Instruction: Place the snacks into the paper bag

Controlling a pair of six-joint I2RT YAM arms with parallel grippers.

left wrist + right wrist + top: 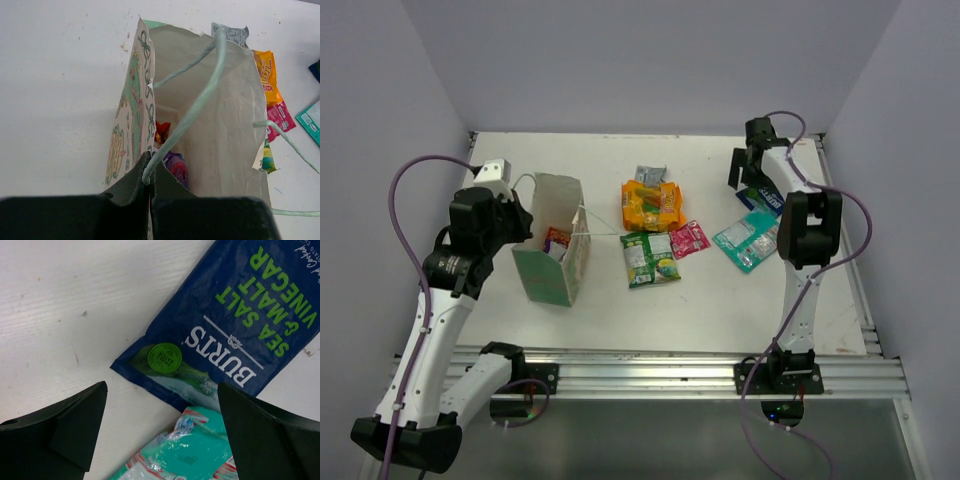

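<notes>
The dark blue packet needs to be grabbed by its end with the green badge [750,200] with my right gripper, so the packet's other end stays free to go into the bag [556,245].
The paper bag [556,245] stands open at the left of the table. My left gripper [149,172] is shut on its near rim and string handle [200,95]. A purple packet [176,167] and a red packet [162,132] lie inside the bag [225,130]. My right gripper [162,412] is open above the dark blue packet [240,325] and the teal packet [185,455], touching neither. In the top view my right gripper [748,170] hangs over the dark blue packet [761,200]. Orange [653,204], green [649,258], pink [688,239], silver-grey [650,174] and teal [748,240] packets lie mid-table.
White walls close the table on three sides. An aluminium rail [670,370] runs along the near edge by the arm bases. The bag's second string handle [287,142] trails toward the packets.
</notes>
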